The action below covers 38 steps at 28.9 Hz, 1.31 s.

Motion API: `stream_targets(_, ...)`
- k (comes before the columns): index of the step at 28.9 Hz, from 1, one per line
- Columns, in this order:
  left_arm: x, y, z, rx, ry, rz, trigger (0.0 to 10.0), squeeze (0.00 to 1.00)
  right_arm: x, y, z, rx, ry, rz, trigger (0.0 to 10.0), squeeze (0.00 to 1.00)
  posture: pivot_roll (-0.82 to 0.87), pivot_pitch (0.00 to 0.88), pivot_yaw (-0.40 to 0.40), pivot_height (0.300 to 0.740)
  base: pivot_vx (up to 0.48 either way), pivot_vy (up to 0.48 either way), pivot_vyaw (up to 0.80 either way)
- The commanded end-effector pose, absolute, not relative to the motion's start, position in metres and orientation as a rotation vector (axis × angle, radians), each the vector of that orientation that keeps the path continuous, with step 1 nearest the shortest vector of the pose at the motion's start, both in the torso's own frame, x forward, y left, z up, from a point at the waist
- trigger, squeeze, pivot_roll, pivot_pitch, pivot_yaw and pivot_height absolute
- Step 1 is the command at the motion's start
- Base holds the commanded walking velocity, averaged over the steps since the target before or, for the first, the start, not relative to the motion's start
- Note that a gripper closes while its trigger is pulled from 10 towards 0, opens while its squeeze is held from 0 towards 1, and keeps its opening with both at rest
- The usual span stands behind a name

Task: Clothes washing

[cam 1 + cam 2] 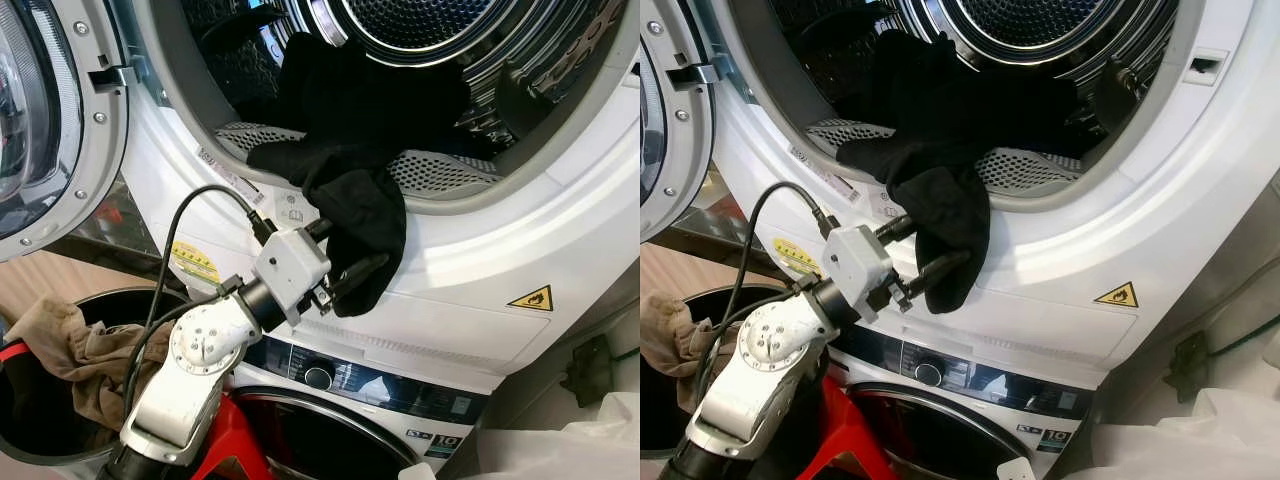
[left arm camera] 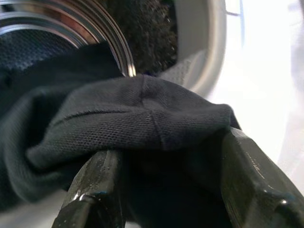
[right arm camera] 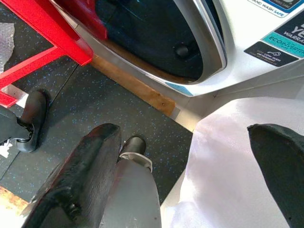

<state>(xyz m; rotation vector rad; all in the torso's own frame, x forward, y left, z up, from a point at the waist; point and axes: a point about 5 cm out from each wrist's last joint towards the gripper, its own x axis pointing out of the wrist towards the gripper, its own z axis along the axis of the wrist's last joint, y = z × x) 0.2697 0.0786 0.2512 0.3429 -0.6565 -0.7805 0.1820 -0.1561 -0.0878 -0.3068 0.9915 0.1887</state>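
Observation:
The rest of the garment hangs slack over the rim of the dryer's opening, so the robot's left gripper needs to grab the garment next by a bunched fold (image 1: 350,240) (image 2: 156,118) at its hanging end.
A black garment (image 1: 350,190) hangs out of the upper machine's drum (image 1: 420,40) and drapes over the white door rim (image 1: 470,215). My left gripper (image 1: 343,252) is raised to the hanging end of it, just below the rim. Its fingers (image 2: 97,190) stand apart, open, with a fold of the black garment (image 2: 142,118) bunched between them. One finger runs behind the cloth and the other lies across its front. My right gripper (image 3: 180,133) hangs low and open over the dark floor, beside a white bag (image 3: 223,175), with nothing in it.
The upper machine's round door (image 1: 40,120) stands open at the left. A dark basket (image 1: 30,420) at lower left holds a beige garment (image 1: 75,345). A red stand (image 1: 225,440) and the lower washer's door (image 1: 330,430) lie below my left arm.

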Motion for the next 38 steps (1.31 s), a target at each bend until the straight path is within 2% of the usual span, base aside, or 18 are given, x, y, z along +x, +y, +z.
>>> stream_targets(1, 0.273, 0.083, 0.258, 0.377, -0.691, -0.745, 10.0, 0.00, 0.180, -0.157, -0.089, -0.313, 0.997, 0.184, 10.0, 0.00, 0.03, 0.069, -0.031, 0.740, 0.000, 0.000, 0.00)
stream_targets(10, 0.280, 0.086, 0.279, 0.442, -0.770, -0.725, 10.0, 0.00, 0.181, -0.156, -0.088, -0.316, 0.994, 0.191, 10.0, 0.00, 0.03, 0.061, -0.029, 0.740, 0.000, 0.000, 0.00)
stream_targets(18, 0.298, 0.093, 0.304, 0.463, -0.823, -0.690, 10.0, 0.00, 0.182, -0.154, -0.088, -0.318, 0.991, 0.195, 10.0, 0.00, 0.03, 0.047, -0.024, 0.740, 0.000, 0.000, 0.00)
stream_targets(23, 0.320, 0.100, 0.317, 0.347, -0.797, -0.649, 10.0, 0.00, 0.184, -0.154, -0.087, -0.310, 0.987, 0.186, 10.0, 0.00, 0.02, 0.035, -0.020, 0.740, 0.000, 0.000, 0.00)
stream_targets(26, 0.322, 0.102, 0.319, 0.354, -0.801, -0.639, 10.0, 0.00, 0.184, -0.155, -0.087, -0.309, 0.986, 0.186, 10.0, 0.00, 0.02, 0.034, -0.020, 0.740, 0.000, 0.000, 0.00)
stream_targets(29, 0.345, 0.107, 0.333, 0.321, -0.780, -0.629, 10.0, 0.00, 0.186, -0.154, -0.086, -0.307, 0.984, 0.183, 10.0, 0.00, 0.03, 0.024, -0.020, 0.740, 0.000, 0.000, 0.00)
stream_targets(33, 0.359, 0.110, 0.335, 0.307, -0.739, -0.613, 10.0, 0.00, 0.187, -0.154, -0.086, -0.306, 0.981, 0.184, 10.0, 0.00, 0.03, 0.025, -0.017, 0.740, 0.000, 0.000, 0.00)
stream_targets(38, 0.376, 0.105, 0.338, 0.298, -0.662, -0.697, 10.0, 0.00, 0.189, -0.152, -0.085, -0.302, 0.976, 0.185, 10.0, 0.00, 0.02, 0.023, -0.007, 0.740, 0.000, 0.000, 0.00)
